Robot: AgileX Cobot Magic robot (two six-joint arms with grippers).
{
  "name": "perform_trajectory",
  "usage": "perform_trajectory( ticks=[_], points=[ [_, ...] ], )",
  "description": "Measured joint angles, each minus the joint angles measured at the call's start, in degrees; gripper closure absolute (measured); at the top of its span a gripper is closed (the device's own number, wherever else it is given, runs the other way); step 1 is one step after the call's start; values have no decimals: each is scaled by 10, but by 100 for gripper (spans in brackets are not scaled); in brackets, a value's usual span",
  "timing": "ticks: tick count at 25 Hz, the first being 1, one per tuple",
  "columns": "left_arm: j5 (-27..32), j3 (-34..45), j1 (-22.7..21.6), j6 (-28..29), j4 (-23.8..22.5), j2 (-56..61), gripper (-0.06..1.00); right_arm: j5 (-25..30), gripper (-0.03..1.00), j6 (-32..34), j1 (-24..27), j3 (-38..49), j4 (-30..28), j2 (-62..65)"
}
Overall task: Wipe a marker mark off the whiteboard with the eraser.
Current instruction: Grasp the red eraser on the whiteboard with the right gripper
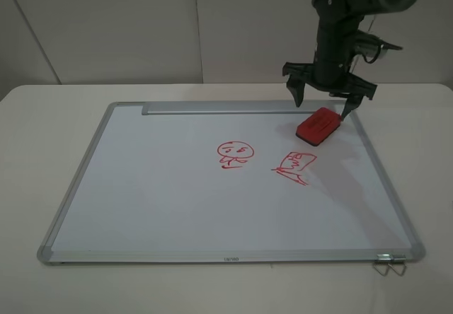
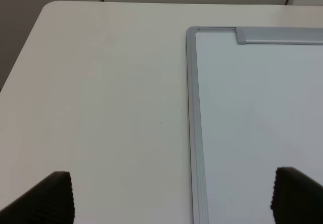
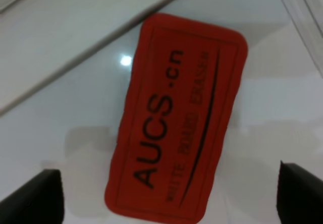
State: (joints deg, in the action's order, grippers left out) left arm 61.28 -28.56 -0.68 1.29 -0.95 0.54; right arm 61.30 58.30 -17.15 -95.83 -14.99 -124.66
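Note:
Next, my right gripper grabs the red eraser point(image 1: 319, 125) by its long edges to wipe away the red marker drawing point(image 1: 234, 155).
The red eraser point(image 1: 319, 125) lies flat on the whiteboard point(image 1: 163, 194) near its far right corner, lettered side up; the right wrist view shows the eraser point(image 3: 176, 118) close up. My right gripper point(image 1: 324, 104) hangs open just above it, fingers spread to either side and touching nothing. The marker mark point(image 1: 233, 153), a small red round face with a little body, is drawn near the board's middle, left of the eraser. My left gripper point(image 2: 171, 196) is open over the table beside the board's left frame point(image 2: 194, 133), holding nothing; it is out of the high view.
A boxy, spiky red scribble point(image 1: 295, 167) sits on the board in front of the eraser. The silver tray strip point(image 1: 219, 107) runs along the far edge. A metal clip point(image 1: 389, 263) sticks out at the near right corner. White table point(image 2: 101, 93) surrounds the board.

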Motion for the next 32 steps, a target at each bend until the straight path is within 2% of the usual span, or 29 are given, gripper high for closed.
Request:
perform_trajectory(
  ticks=[10,17,32],
  points=[
    [0,0,0,0,0,0,17,-37,22,5,16,0,39,-20],
    [0,0,0,0,0,0,17,-42,22,7,25,2,60,-42],
    [0,0,0,0,0,0,17,-64,22,7,43,2,61,-44]
  ],
)
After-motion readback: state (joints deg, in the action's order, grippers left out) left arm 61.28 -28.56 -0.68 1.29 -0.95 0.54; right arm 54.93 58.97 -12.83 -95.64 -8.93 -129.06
